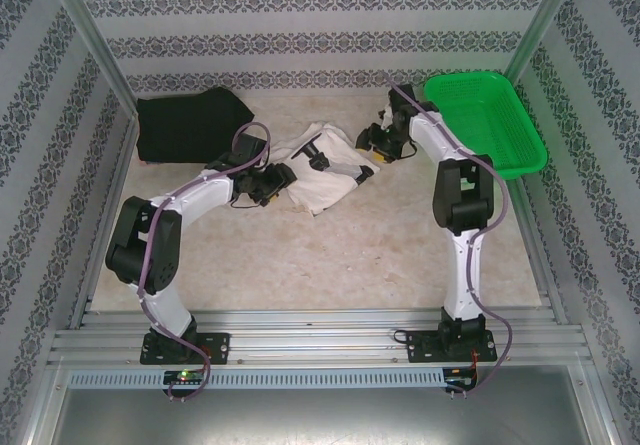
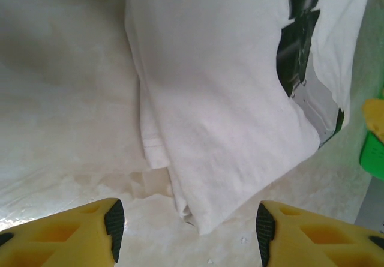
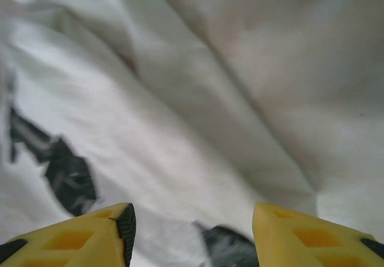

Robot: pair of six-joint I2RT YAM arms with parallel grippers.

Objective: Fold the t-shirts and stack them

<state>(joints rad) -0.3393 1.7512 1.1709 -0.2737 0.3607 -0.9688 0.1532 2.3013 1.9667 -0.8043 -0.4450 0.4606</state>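
Note:
I should next take the cream t-shirt with my left gripper by its folded corner (image 1: 315, 211) (image 2: 200, 220), so the printed body stays free to swing and spread flat.
The cream t-shirt (image 1: 322, 180) lies crumpled in the middle of the table, with black print on it. The black t-shirt (image 1: 185, 125) lies folded at the back left. My left gripper (image 1: 285, 177) sits low at the cream shirt's left edge. In the left wrist view it (image 2: 187, 231) is open, and a folded corner of the cream shirt (image 2: 222, 99) reaches just between the wide-apart fingers, untouched. My right gripper (image 1: 372, 147) hovers at the shirt's right end. In the right wrist view it (image 3: 193, 231) is open over the blurred cream cloth (image 3: 180, 99).
A green mesh basket (image 1: 485, 115) stands at the back right, close behind the right arm. Patterned walls and metal posts close in the table on three sides. Bare tabletop (image 1: 330, 255) stretches in front of the cream shirt.

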